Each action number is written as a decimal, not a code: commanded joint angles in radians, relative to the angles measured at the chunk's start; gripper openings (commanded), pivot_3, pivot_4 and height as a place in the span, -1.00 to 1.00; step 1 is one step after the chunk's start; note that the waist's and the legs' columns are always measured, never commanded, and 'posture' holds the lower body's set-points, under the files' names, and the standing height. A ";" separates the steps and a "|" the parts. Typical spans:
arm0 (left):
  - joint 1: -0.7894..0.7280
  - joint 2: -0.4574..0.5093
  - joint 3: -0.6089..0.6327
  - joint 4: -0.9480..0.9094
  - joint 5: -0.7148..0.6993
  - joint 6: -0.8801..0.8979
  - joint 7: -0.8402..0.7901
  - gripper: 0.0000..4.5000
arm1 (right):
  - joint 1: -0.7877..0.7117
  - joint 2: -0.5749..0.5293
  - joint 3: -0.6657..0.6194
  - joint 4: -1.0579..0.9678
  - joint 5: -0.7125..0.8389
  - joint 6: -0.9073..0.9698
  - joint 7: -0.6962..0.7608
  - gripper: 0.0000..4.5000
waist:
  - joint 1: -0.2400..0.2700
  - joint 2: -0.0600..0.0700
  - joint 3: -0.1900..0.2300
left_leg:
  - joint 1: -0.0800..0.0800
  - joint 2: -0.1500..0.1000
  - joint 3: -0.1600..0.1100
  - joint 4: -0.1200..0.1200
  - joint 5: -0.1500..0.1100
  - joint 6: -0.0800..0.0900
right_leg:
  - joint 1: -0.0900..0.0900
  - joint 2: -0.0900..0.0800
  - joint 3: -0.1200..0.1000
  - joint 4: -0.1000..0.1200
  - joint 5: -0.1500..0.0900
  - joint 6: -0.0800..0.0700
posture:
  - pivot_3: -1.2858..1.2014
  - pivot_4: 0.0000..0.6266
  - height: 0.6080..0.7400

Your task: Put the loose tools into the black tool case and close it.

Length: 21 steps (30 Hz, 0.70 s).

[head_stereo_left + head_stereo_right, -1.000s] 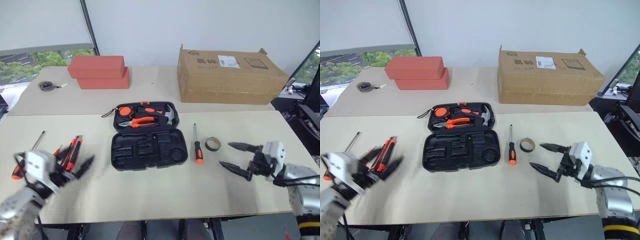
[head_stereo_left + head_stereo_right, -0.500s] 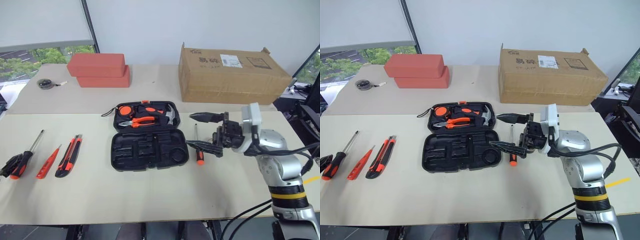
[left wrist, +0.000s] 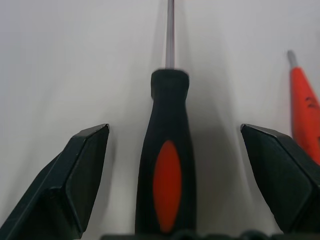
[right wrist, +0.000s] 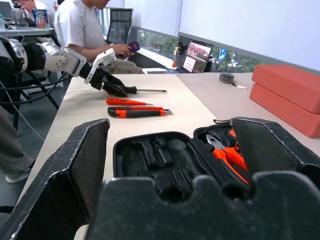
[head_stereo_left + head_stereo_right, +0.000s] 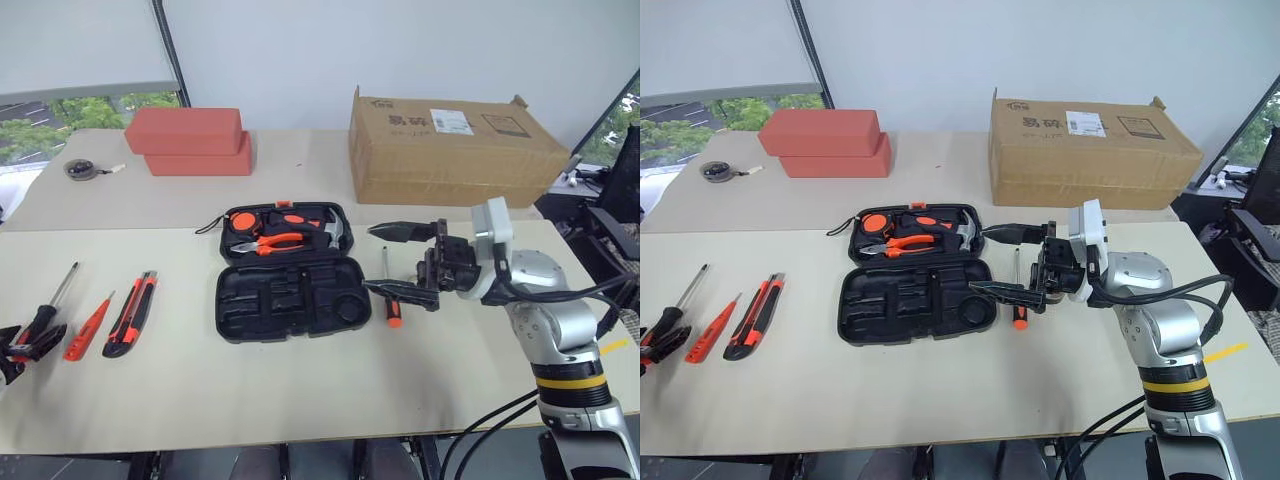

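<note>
My fingers reach down on either side of the screwdriver's handle, so my left gripper needs to close on the screwdriver. Closing now would hold it now.
The black tool case lies open at the table's middle, with pliers and a hammer in its far half. Left of it lie a black-and-orange screwdriver, a slim orange screwdriver and a utility knife. My left gripper is open, its fingers standing either side of that screwdriver's handle without touching it. My right gripper hovers open over the case's right edge, pointing left. Partly under it lies another screwdriver.
A cardboard box stands at the back right, two stacked red boxes at the back left, a round tape measure beside them. A person sits beyond the table's left end.
My right gripper rose and swung left from the table's right side to the case's edge. My left gripper moved outward to the left and down onto the screwdriver handle.
</note>
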 commanded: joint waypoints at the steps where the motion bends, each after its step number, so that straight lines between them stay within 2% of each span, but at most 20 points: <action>1: -0.025 0.034 -0.012 0.059 0.015 -0.023 -0.021 0.67 | -0.005 -0.012 -0.021 -0.048 0.009 -0.002 0.001 1.00 | 0.000 0.000 0.000 | 0.000 0.001 0.000 0.000 0.000 0.000 | 0.000 0.000 -0.001 0.000 0.000 0.000 | 0.03 -0.52 0.60; 2: -0.034 0.035 -0.008 0.069 0.011 -0.021 -0.021 0.46 | -0.003 -0.012 -0.022 -0.049 0.009 -0.003 0.000 1.00 | 0.000 0.000 0.000 | 0.000 0.002 0.000 0.000 0.000 0.000 | 0.000 0.000 -0.001 0.000 0.000 0.000 | 0.03 -0.52 0.60; 5: -0.051 0.037 0.005 0.089 -0.002 -0.020 -0.026 0.05 | 0.000 -0.013 -0.025 -0.054 0.011 -0.004 -0.003 1.00 | 0.000 0.000 0.000 | 0.000 0.002 0.001 0.000 -0.002 -0.004 | -0.001 0.000 -0.001 0.000 0.000 -0.001 | 0.03 -0.52 0.60; 8: -0.062 0.035 0.039 0.076 -0.040 -0.014 -0.055 -0.47 | 0.002 -0.013 -0.027 -0.056 0.014 -0.002 -0.004 1.00 | 0.001 0.000 0.000 | 0.001 0.002 0.001 0.000 -0.002 -0.004 | -0.001 0.000 -0.001 0.000 0.001 -0.001 | 0.03 -0.52 0.60; 9: -0.068 0.034 0.055 0.057 -0.061 -0.011 -0.067 -0.55 | 0.002 -0.014 -0.027 -0.056 0.015 -0.001 -0.002 1.00 | 0.001 -0.001 0.000 | 0.001 0.002 0.001 0.000 -0.002 -0.004 | -0.001 0.000 -0.002 0.000 0.001 -0.001 | 0.03 -0.52 0.60; 15: -0.220 0.021 0.099 -0.148 -0.200 -0.009 -0.127 -0.56 | 0.021 -0.050 -0.043 -0.046 0.045 0.039 0.033 1.00 | 0.016 -0.008 0.001 | 0.000 0.004 -0.001 0.000 0.000 -0.008 | 0.000 0.001 -0.007 0.000 0.001 -0.003 | 0.03 -0.52 0.60; 18: -0.280 -0.019 -0.032 -0.364 -0.207 0.006 -0.200 -0.56 | 0.026 -0.075 -0.058 -0.010 0.020 0.031 0.042 1.00 | 0.016 -0.010 0.000 | -0.001 0.004 -0.001 0.000 0.000 -0.009 | 0.001 0.000 -0.008 -0.001 0.003 -0.005 | 0.03 -0.52 0.60; 21: -0.332 -0.055 -0.240 -0.518 -0.158 -0.008 -0.332 -0.56 | 0.037 -0.083 -0.069 0.041 -0.026 -0.012 0.037 1.00 | 0.017 -0.009 0.000 | 0.000 0.002 0.001 0.001 0.002 -0.007 | 0.004 0.000 -0.008 -0.001 0.003 -0.005 | 0.03 -0.52 0.60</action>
